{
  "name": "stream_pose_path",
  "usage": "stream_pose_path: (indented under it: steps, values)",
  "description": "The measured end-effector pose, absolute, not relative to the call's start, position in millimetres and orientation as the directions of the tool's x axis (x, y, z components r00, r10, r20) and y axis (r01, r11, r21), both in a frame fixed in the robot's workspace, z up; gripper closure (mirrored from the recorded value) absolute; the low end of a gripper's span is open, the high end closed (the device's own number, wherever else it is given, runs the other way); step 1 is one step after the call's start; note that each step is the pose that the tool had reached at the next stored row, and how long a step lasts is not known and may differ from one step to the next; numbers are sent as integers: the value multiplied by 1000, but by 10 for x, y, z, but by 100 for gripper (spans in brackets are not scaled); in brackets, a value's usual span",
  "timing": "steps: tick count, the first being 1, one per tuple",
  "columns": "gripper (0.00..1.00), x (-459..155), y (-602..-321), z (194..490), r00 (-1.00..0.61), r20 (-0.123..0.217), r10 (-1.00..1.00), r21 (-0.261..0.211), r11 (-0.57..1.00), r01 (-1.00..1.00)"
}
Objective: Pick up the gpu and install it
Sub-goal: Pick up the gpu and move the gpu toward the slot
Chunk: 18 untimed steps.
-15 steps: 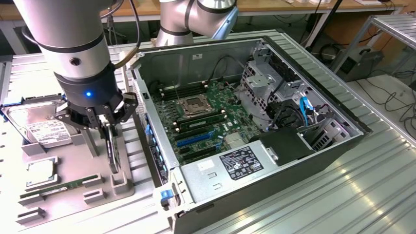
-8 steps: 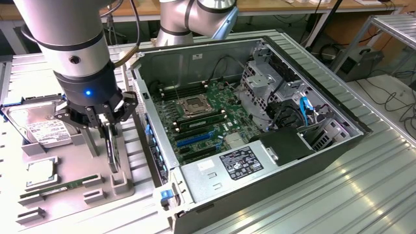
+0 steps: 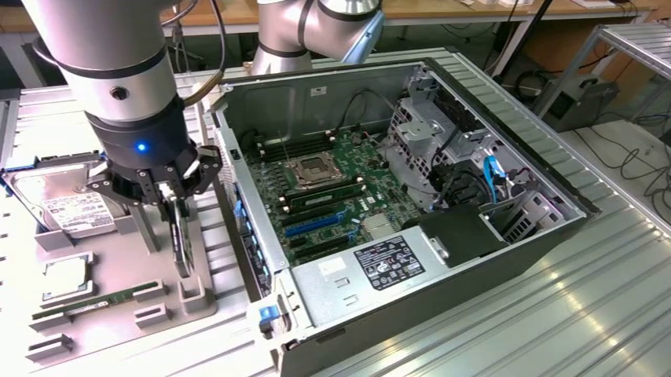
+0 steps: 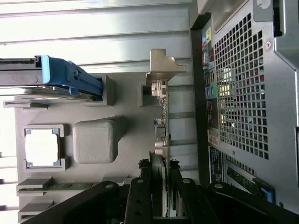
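My gripper already holds the GPU by its upper edge (image 4: 164, 144) and should lift it next, which leaves the GPU's silvery end bracket (image 4: 162, 66) free to fit the computer case.
The gpu (image 3: 185, 247) hangs upright from my gripper just above the grey parts tray (image 3: 157, 310), left of the open computer case in the exterior view. In the wrist view I look down along the gpu's thin top edge (image 4: 162, 121) to its silvery end bracket (image 4: 164, 65). My gripper (image 3: 176, 214) is lowered over the card's top. Its black fingers (image 4: 142, 196) stand on either side of the card (image 4: 164, 189), against its faces, closed. The card is held in my gripper, lifted out of its slot in the tray.
The open computer case (image 3: 262, 86) shows its green motherboard (image 3: 325, 196) with blue slots (image 3: 314, 225); its perforated rear wall (image 4: 243, 93) runs beside the card. The tray holds a hard drive (image 3: 63, 206), a processor (image 3: 65, 279) and a RAM stick (image 3: 97, 302).
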<state>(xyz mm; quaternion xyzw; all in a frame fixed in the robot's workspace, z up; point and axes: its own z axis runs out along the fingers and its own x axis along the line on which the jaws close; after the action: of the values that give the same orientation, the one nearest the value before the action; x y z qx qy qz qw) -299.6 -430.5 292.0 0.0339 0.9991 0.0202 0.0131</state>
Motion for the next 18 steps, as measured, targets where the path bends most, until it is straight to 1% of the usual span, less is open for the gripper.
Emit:
stream_pose_path:
  steps: [18]
  values:
    - [74,-2996,-4305,2991,-997,-25,68,41,997,67]
